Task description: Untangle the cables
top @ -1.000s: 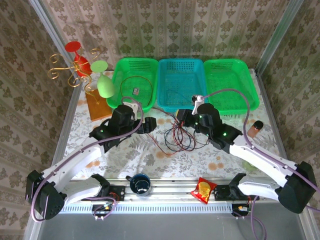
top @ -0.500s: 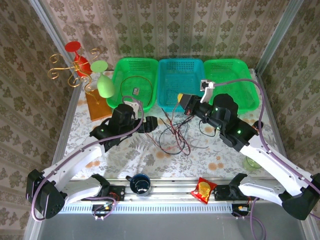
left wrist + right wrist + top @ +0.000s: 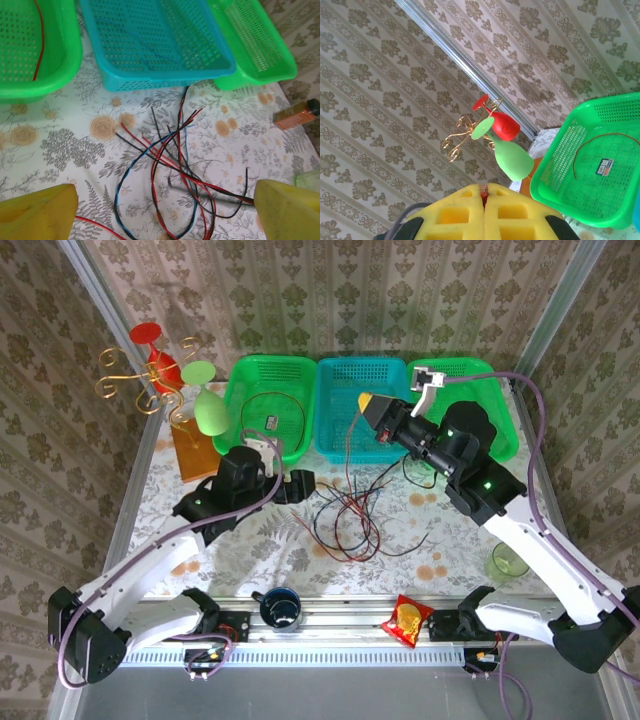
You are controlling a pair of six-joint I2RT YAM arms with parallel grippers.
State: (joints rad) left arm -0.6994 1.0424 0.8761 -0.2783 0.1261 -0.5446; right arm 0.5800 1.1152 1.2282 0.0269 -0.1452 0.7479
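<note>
I should draw the red cable from the tangle, so I need to grab its hanging part below my right gripper with my left gripper next.
The cables lie as a loose tangle of red, black and blue wires on the flowered table in front of the blue basket. My right gripper is raised above the table, shut on the end of a red cable that hangs down to the pile. My left gripper stands low at the pile's left edge, open. In the left wrist view its yellow fingers flank the cables without touching them. One more red cable lies looped in the left green basket.
A second green basket stands at the back right. A stand with red and green glasses is at the back left. A dark mug, a snack packet and a green cup sit near the front. An orange bottle stands right of the pile.
My right gripper has risen from the pile, drawing a red cable up. The rest of the tangle stayed on the table. The left arm has hardly moved.
</note>
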